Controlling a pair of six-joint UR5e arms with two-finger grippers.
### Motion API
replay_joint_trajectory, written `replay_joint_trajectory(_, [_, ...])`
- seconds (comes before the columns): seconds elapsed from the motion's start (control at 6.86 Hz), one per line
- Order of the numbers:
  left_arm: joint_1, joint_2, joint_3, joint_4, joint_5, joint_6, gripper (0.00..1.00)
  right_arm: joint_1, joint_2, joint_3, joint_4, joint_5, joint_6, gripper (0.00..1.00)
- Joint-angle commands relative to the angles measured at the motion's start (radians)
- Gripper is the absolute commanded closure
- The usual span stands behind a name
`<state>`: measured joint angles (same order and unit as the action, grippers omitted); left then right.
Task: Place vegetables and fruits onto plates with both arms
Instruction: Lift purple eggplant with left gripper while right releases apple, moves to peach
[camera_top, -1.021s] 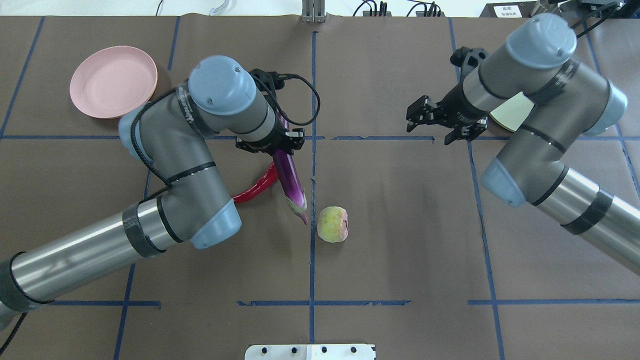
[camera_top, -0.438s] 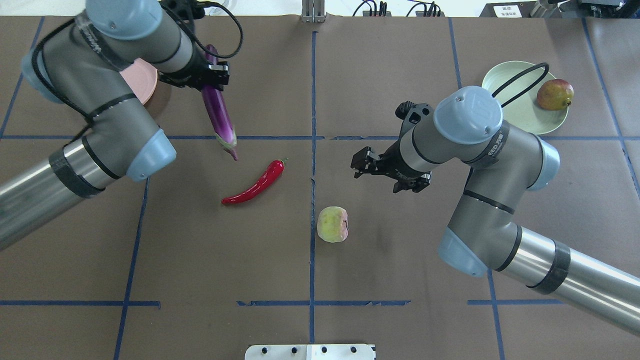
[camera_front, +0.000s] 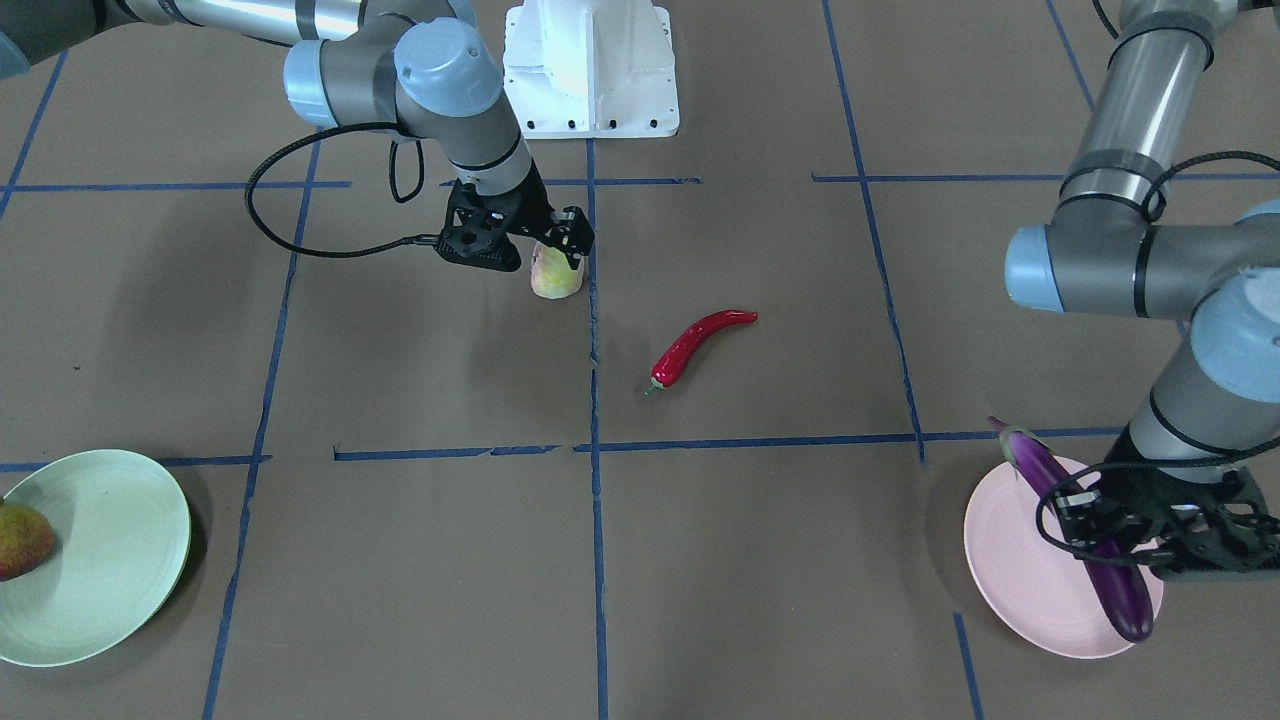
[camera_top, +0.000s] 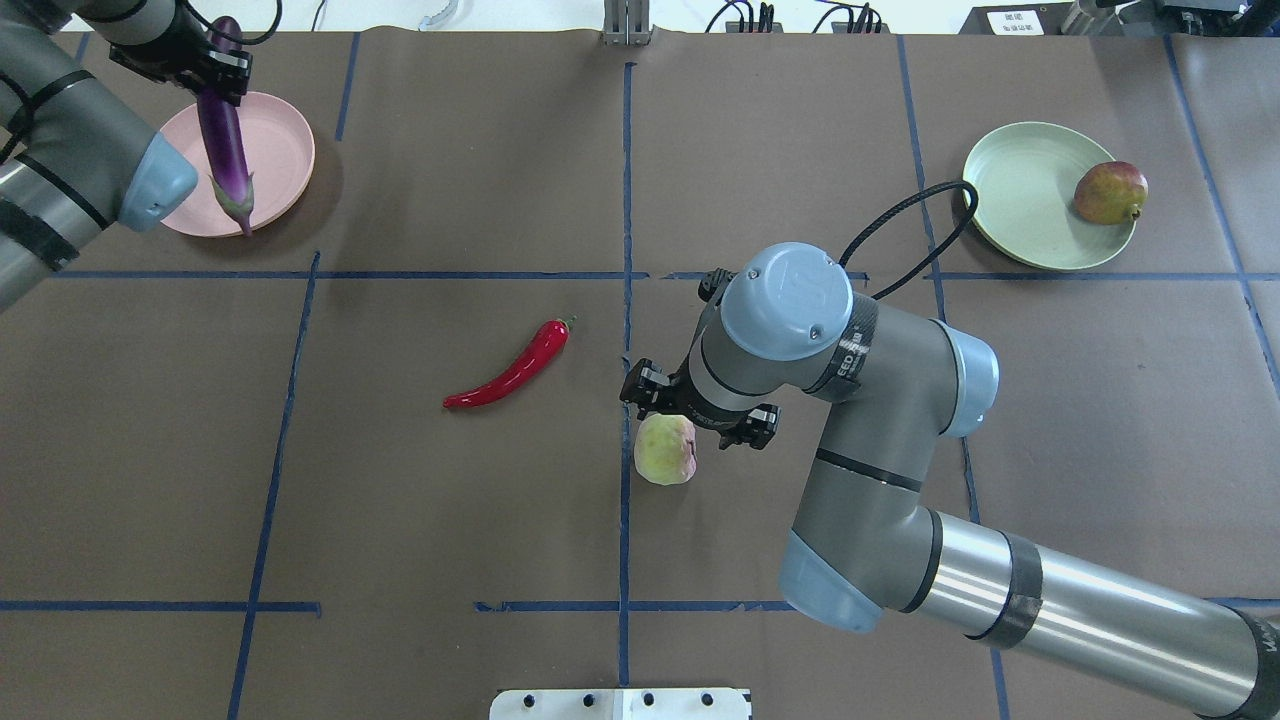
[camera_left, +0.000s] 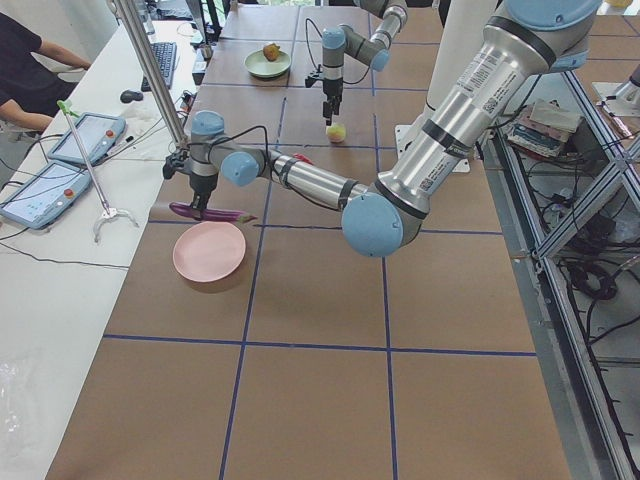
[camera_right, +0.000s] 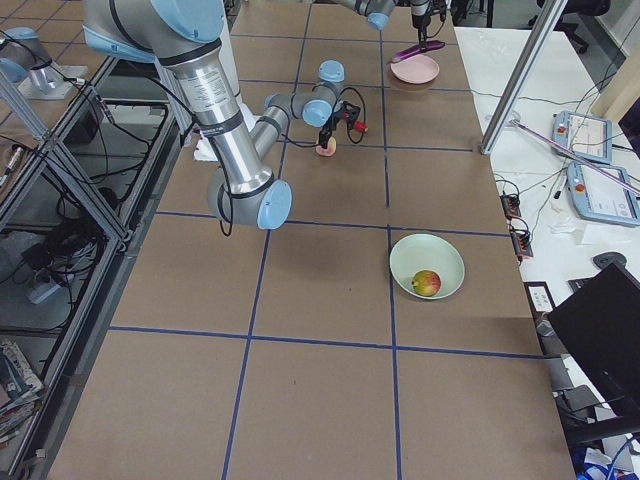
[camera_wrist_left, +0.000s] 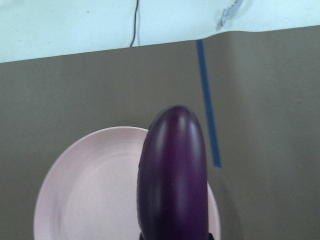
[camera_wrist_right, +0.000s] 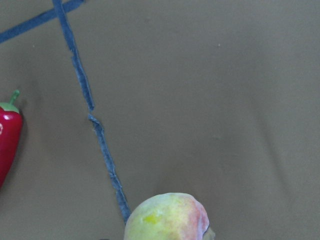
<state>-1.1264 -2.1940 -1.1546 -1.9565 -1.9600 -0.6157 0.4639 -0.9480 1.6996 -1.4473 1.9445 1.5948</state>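
Observation:
My right gripper isn't ready to close yet: its fingers are above the top of the peach, and the rounded body (camera_front: 555, 281) (camera_wrist_right: 167, 220) is below them. It should go down first, then close on the peach.
My left gripper (camera_top: 222, 75) is shut on the purple eggplant (camera_top: 224, 150) and holds it over the pale pink plate (camera_top: 280, 150) at the far left; in the front view the eggplant (camera_front: 1060, 495) hangs across the plate (camera_front: 1020, 585). The left wrist view shows the eggplant (camera_wrist_left: 175, 175) over the plate (camera_wrist_left: 85, 200). My right gripper (camera_top: 690, 418) is open, low over the yellow-green peach (camera_top: 665, 452) at the table's middle. The red chili (camera_top: 510, 372) lies left of the peach. The apple (camera_top: 1108, 192) sits on the mint green plate (camera_top: 1020, 200) at the far right.
In the front view the white robot base (camera_front: 590, 70) stands at the far edge behind the peach. Blue tape lines (camera_top: 625, 250) cross the brown table cover. An operators' table with tablets (camera_left: 60, 180) stands past the table's far edge.
The left arm carried the eggplant up and left, from beside the chili to over the pink plate. The right arm swung from the green plate down to the peach.

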Motion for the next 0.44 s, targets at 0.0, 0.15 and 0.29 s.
replay_joint_trajectory(0.0, [-0.025, -0.019, 0.125, -0.084, 0.001, 0.025, 1.0, -0.013, 0.052, -0.061, -0.01, -0.016, -0.001, 0.0])
replay_joint_trajectory(0.15, [-0.027, -0.035, 0.168, -0.093, 0.007, 0.058, 0.88, -0.014, 0.055, -0.076, -0.008, -0.019, -0.001, 0.0])
replay_joint_trajectory(0.29, [-0.021, -0.038, 0.174, -0.093, 0.007, 0.071, 0.01, -0.021, 0.055, -0.078, -0.008, -0.024, -0.001, 0.0])
